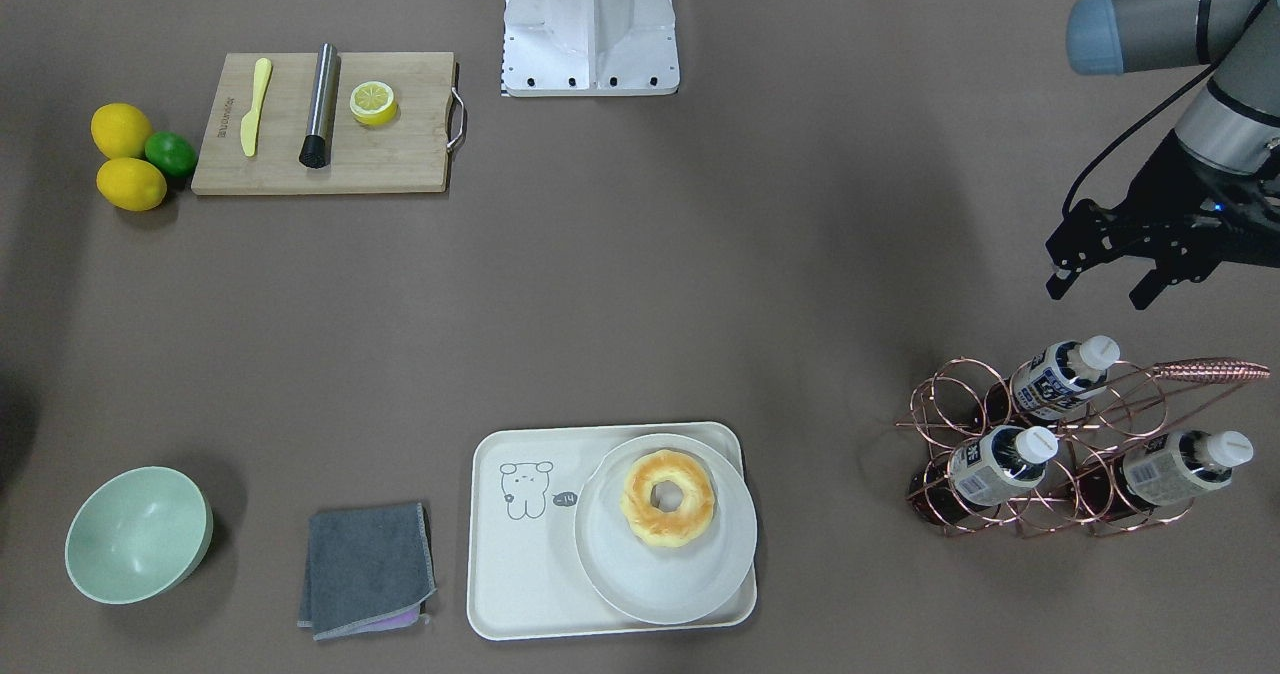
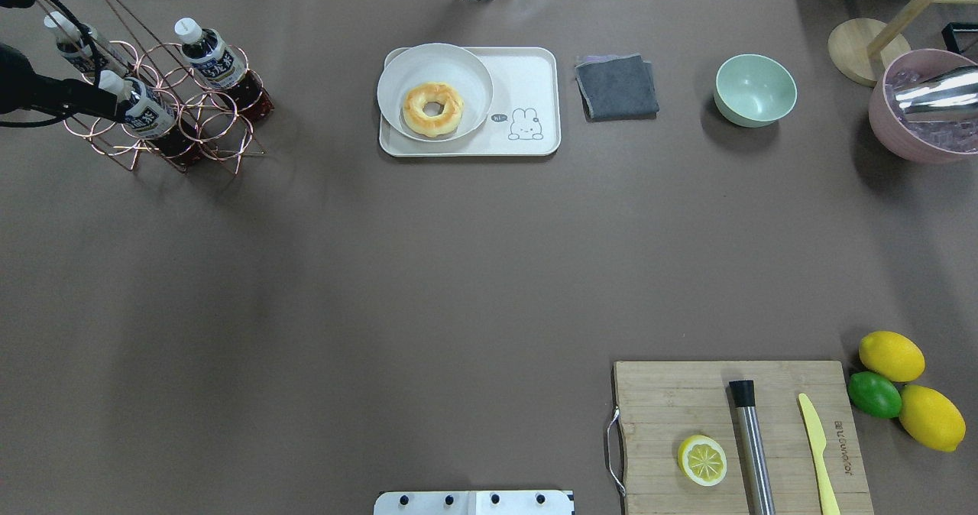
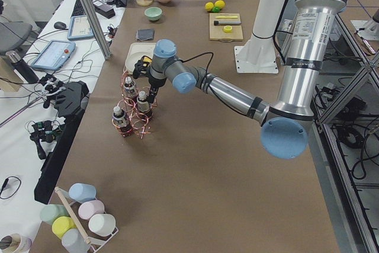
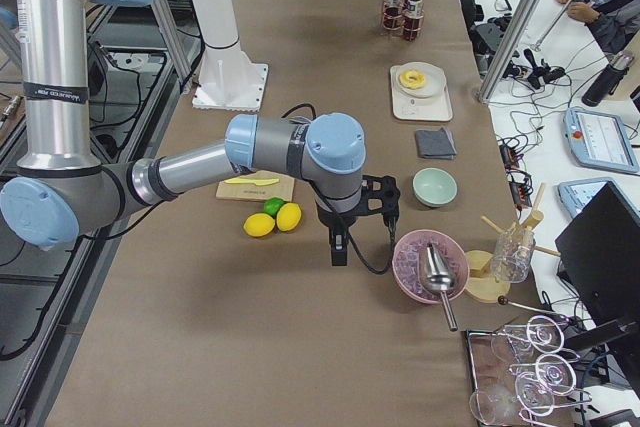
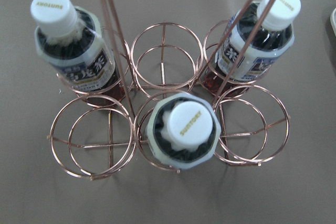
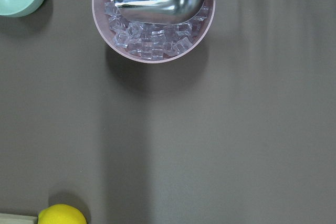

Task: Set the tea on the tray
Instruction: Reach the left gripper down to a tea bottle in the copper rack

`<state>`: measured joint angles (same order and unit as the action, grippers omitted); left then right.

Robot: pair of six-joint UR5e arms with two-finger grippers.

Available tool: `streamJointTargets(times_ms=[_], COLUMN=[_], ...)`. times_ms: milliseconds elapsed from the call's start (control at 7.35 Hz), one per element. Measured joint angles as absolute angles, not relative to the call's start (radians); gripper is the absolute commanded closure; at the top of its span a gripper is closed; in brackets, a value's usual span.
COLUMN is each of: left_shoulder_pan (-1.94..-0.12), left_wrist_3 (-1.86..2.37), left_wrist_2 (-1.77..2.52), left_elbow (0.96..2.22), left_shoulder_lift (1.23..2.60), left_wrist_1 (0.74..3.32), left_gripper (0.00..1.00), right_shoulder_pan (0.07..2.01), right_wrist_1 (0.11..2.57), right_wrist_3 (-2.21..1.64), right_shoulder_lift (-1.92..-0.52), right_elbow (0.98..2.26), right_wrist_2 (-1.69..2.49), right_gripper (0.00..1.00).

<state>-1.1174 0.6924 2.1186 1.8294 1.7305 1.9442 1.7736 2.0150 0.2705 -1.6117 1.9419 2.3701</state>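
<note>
Copper wire rings circle the bottle's body, so my left gripper must next grab the bottle by its white cap point(image 1: 1098, 352) point(image 5: 190, 124) above them to place tea on the tray.
Three tea bottles stand in a copper wire rack point(image 1: 940, 404): one point(image 1: 1060, 374), a second point(image 1: 1000, 459) and a third point(image 1: 1180, 464). They have white caps and navy-and-white labels. In the left wrist view one bottle point(image 5: 184, 129) is right below the camera. My left gripper point(image 1: 1100, 282) is open and empty, hovering above the rack's robot side. The cream tray point(image 1: 520, 564) with the bear drawing lies at the table's far middle and carries a white plate point(image 1: 620, 594) with a donut point(image 1: 668, 499). My right gripper point(image 4: 360, 227) hangs above the table near the lemons; I cannot tell if it is open.
A grey cloth point(image 1: 368, 569) and a green bowl point(image 1: 138, 534) lie beside the tray. A wooden cutting board point(image 1: 400, 164) holds a yellow knife, a steel muddler and a lemon half. Lemons and a lime point(image 1: 170, 152) sit next to it. A pink bowl of ice point(image 6: 152, 45) holds a scoop.
</note>
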Motion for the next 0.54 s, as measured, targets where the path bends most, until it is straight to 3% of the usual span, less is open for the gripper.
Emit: streamJointTargets(times_ms=[544], left_shoulder_pan=[-1.115], left_wrist_3=[0.617], left_wrist_2=[2.117], left_elbow=[1.735], left_shoulder_lift=[1.802], left_wrist_1=[1.952], left_gripper=[0.25], right_shoulder_pan=[1.756], right_wrist_1=[1.999], right_wrist_3=[0.266], right_shoulder_lift=[-1.608], right_elbow=[1.942], right_wrist_2=[2.370], right_gripper=[0.00])
